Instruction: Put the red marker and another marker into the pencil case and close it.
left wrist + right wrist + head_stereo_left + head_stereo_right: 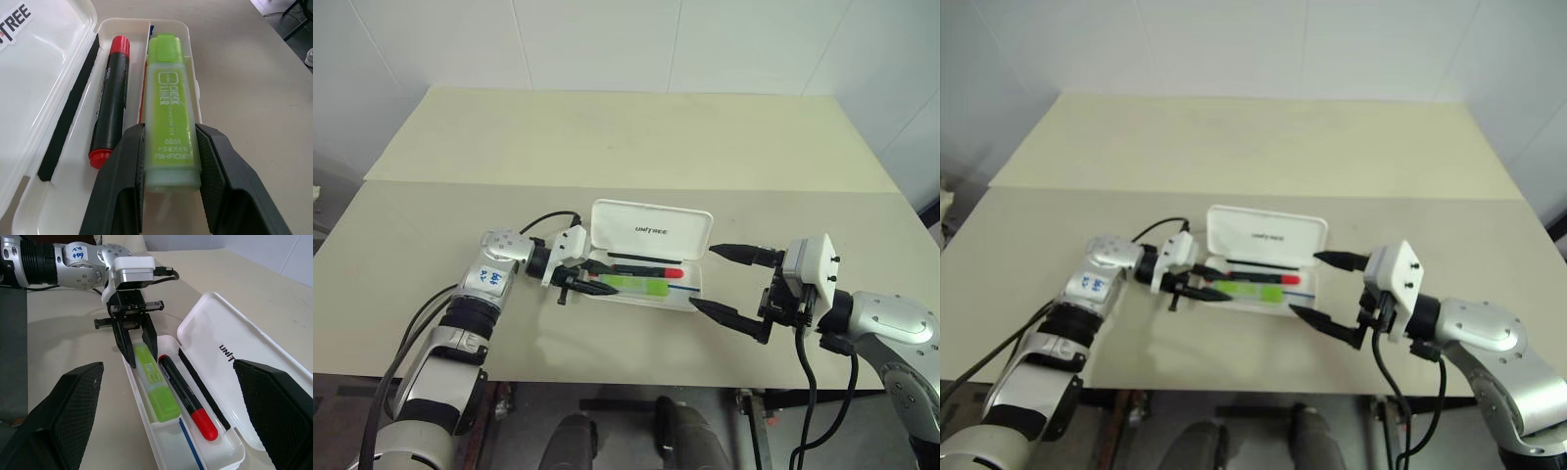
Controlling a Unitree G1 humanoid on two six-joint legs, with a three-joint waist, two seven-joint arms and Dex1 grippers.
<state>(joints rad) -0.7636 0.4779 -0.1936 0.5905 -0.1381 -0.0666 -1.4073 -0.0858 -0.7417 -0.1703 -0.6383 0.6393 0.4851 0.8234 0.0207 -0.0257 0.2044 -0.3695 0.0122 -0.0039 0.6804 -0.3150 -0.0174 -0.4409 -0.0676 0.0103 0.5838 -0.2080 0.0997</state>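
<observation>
The light-green highlighter (646, 286) sits lengthwise inside the near side of the tray (679, 302), so it is now time for my left gripper to let go.
The white pencil case (651, 228) lies open at the table's front middle, lid tipped back. Inside its tray the red marker (651, 271) lies flat, dark barrel with red cap. Beside it, on the near side, rests the light-green highlighter (168, 112), lengthwise in the tray. My left gripper (607, 278) reaches in from the case's left end, and its two black fingers (124, 161) press the highlighter's sides. Just off the case's right end, my right gripper (702, 278) hangs wide open with nothing between its fingers (68, 411).
The cream table (607, 147) stretches far behind the case, with a seam running across it just beyond the lid. The table's front edge lies close below the case. A black cable (543, 220) loops from my left wrist.
</observation>
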